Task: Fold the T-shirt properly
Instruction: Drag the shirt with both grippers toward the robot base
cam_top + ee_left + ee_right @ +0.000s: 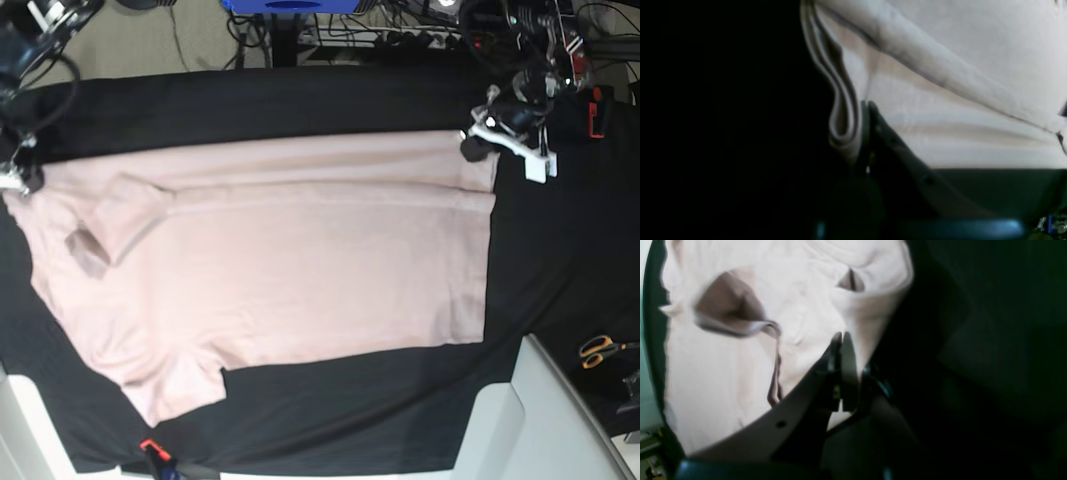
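Observation:
I should move the T-shirt farther back with my left gripper before I open it, because a wide piece of black cloth shows between my base and the near edge of the T-shirt.
The pale-pink T-shirt lies spread on the black cloth, neckline to the left, with its far strip folded over along the top. My left gripper sits at the shirt's far right corner. In the left wrist view the left gripper is shut on the layered hem of the T-shirt. My right gripper is at the shirt's far left corner. In the right wrist view the right gripper is shut, pinching the T-shirt near the neckline.
Orange-handled scissors lie on the cloth at the right edge. A white panel juts in at the bottom right. A small red-tipped object sits at the near edge. Cables and a blue box lie behind the table.

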{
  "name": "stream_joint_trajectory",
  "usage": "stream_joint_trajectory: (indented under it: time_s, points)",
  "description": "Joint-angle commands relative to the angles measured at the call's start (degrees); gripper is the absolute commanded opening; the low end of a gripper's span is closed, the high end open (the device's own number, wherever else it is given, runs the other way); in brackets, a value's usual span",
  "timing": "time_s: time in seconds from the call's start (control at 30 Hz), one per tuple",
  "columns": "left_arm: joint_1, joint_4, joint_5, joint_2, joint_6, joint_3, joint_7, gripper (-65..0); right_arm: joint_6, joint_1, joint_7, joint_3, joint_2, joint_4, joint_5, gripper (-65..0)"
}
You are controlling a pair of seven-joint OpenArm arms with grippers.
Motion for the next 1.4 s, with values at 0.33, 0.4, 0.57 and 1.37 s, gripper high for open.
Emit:
stream_joint_trajectory:
  time_s: [0.33,0.4,0.57,1.37]
  points:
    - [5.09,5.29,-0.26,-0.62,-0.14,-0.33,-1.01,-65.0,0.28,-6.66,1.00,0.70,-0.62,4.76,0.91,-64.8]
    - [5.62,5.29,-0.26,-0.62,-0.14,-0.33,-1.01,-65.0,0.28,-7.19,1.00,0.79,-0.62,4.76,1.00,-64.8]
    - [7.02,5.21,-0.09,-0.71,-0.14,-0.33,-1.10,-65.0,0.28,-8.77,1.00,0.87,-1.33,4.76,1.00,-64.8]
    - [8.08,5.21,0.18,-1.15,-0.14,-0.33,-1.10,-65.0,0.28,-12.12,-1.29,0.61,-4.14,11.97,0.56,-64.8]
